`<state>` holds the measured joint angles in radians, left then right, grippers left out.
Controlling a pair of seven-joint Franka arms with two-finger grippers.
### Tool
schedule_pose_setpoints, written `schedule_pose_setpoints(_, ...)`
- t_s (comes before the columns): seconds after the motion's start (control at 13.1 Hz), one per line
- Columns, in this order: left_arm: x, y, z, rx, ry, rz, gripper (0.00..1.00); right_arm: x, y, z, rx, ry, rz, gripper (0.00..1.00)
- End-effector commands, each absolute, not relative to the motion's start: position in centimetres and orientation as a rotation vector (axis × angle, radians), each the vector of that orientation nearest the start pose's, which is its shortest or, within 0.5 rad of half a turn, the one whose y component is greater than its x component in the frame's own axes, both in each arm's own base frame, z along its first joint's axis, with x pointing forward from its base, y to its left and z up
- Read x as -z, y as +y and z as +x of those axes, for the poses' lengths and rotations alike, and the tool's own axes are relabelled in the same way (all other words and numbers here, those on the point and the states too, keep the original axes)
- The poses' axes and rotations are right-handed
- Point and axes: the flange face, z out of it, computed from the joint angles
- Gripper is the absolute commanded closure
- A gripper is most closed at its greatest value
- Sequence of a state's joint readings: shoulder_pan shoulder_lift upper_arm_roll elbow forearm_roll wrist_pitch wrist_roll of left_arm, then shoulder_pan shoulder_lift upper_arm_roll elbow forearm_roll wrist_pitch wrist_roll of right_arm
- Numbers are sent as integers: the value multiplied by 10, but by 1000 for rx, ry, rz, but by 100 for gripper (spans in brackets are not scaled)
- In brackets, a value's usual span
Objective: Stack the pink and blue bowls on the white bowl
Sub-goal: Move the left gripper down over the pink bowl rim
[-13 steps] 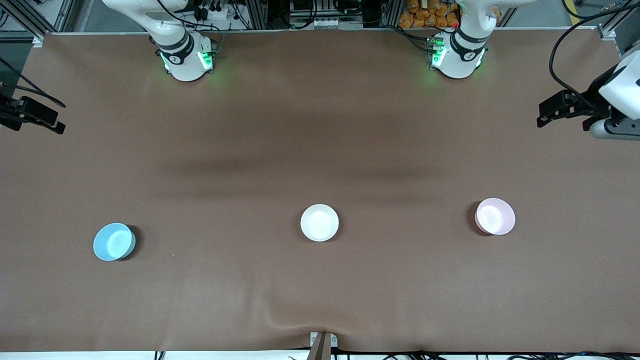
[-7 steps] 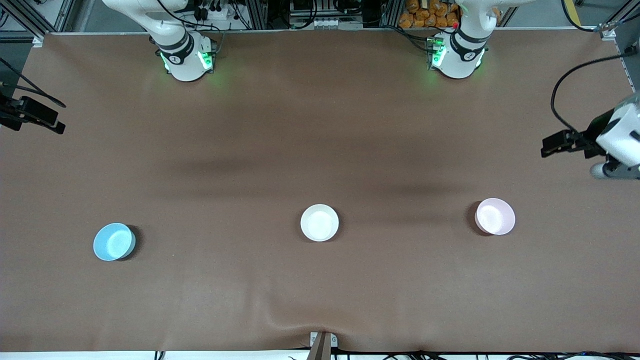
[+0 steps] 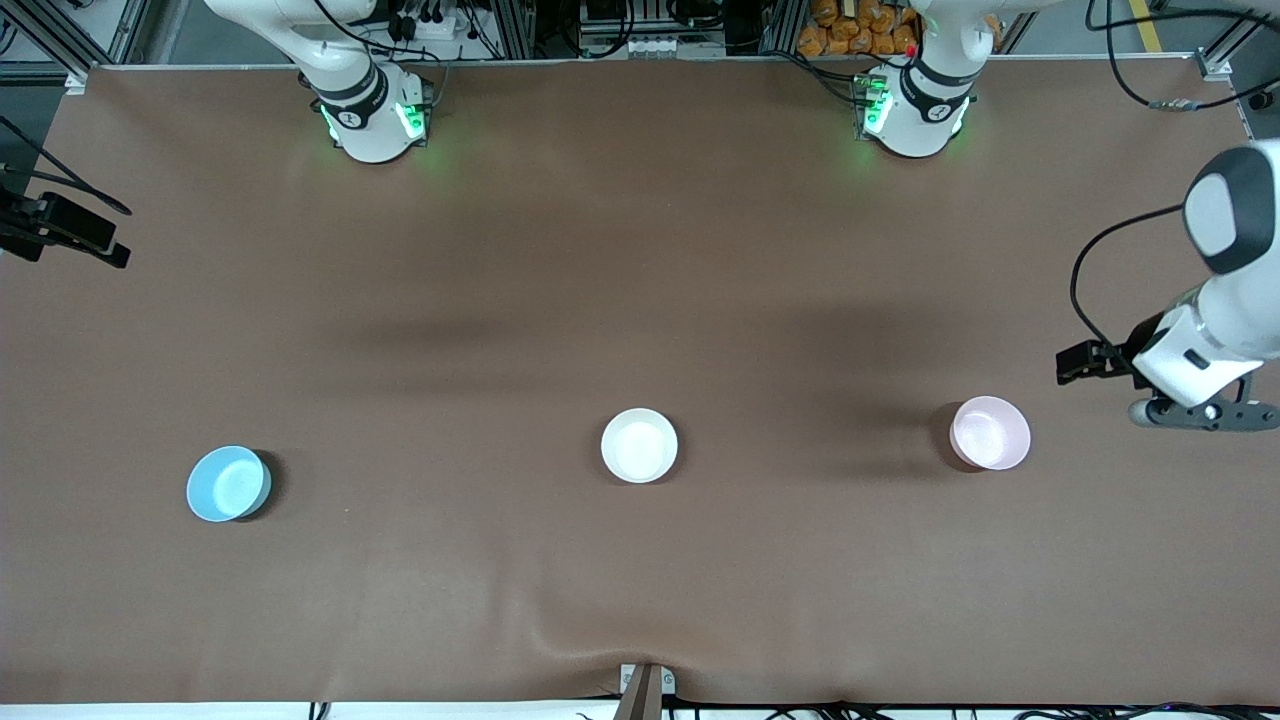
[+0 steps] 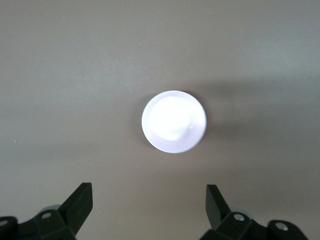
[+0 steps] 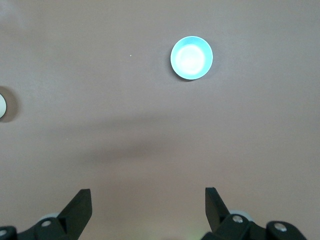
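Note:
The pink bowl should be picked up next by its rim with my left gripper, so that it can be stacked on the white bowl.
The white bowl sits mid-table. The pale pink bowl sits toward the left arm's end, and the sky blue bowl toward the right arm's end. All three are upright and apart. My left gripper hangs over the table beside the pink bowl, toward the table's end. In the left wrist view it is open and empty, with the pink bowl ahead of it. My right gripper is open and empty, high above the table. The blue bowl and the white bowl's edge show in its view.
The brown table cover has a wrinkle at the edge nearest the front camera. A dark part of the right arm's hand shows at the table's end. The two arm bases stand along the table edge farthest from the camera.
The left arm's hand has moved toward the front camera and now hangs beside the pink bowl. The right arm and all three bowls have not moved.

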<state>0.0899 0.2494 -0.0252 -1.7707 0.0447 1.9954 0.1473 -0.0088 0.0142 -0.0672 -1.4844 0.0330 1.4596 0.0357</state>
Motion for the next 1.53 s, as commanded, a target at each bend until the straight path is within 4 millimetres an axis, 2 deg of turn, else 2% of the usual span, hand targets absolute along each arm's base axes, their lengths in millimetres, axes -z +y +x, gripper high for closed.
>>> schedule_pose_setpoints(0.0, -372, 66, 635, -46, 188, -3099, 0, -652, -37, 546, -63, 178, -3101, 0)
schedule_pose_setpoints(0.15, -338, 78, 642, -34, 166, -3104, 0, -650, -29, 547, -71, 155, -3098, 0)
schedule_pose_setpoints(0.23, -323, 77, 645, -26, 167, -3105, 2, -648, -27, 548, -76, 147, -3101, 0)
schedule_pose_setpoints(0.46, -279, 74, 649, -6, 183, -3108, 19, -645, -25, 548, -92, 137, -3101, 0)
schedule_pose_setpoints(0.54, -274, 71, 649, -15, 202, -3109, 24, -643, -25, 548, -102, 132, -3101, 0)
schedule_pose_setpoints(0.69, -261, 69, 646, -41, 225, -3111, 43, -636, -16, 552, -122, 112, -3107, 0)
schedule_pose_setpoints(1.0, -236, 69, 648, -37, 227, -3116, 47, -631, -4, 547, -222, 69, -3112, 0)
schedule_pose_setpoints(1.07, -234, 67, 648, -37, 232, -3116, 49, -629, -7, 546, -236, 76, -3129, 0)
schedule_pose_setpoints(1.22, -216, 65, 650, -8, 238, -3115, 49, -626, -23, 538, -334, 116, -3143, 0)
schedule_pose_setpoints(1.38, -211, 65, 651, 4, 239, -3115, 63, -626, -30, 538, -329, 127, -3137, 0)
schedule_pose_setpoints(1.45, -212, 66, 651, 7, 239, -3115, 76, -628, -32, 534, -326, 134, -3135, 0)
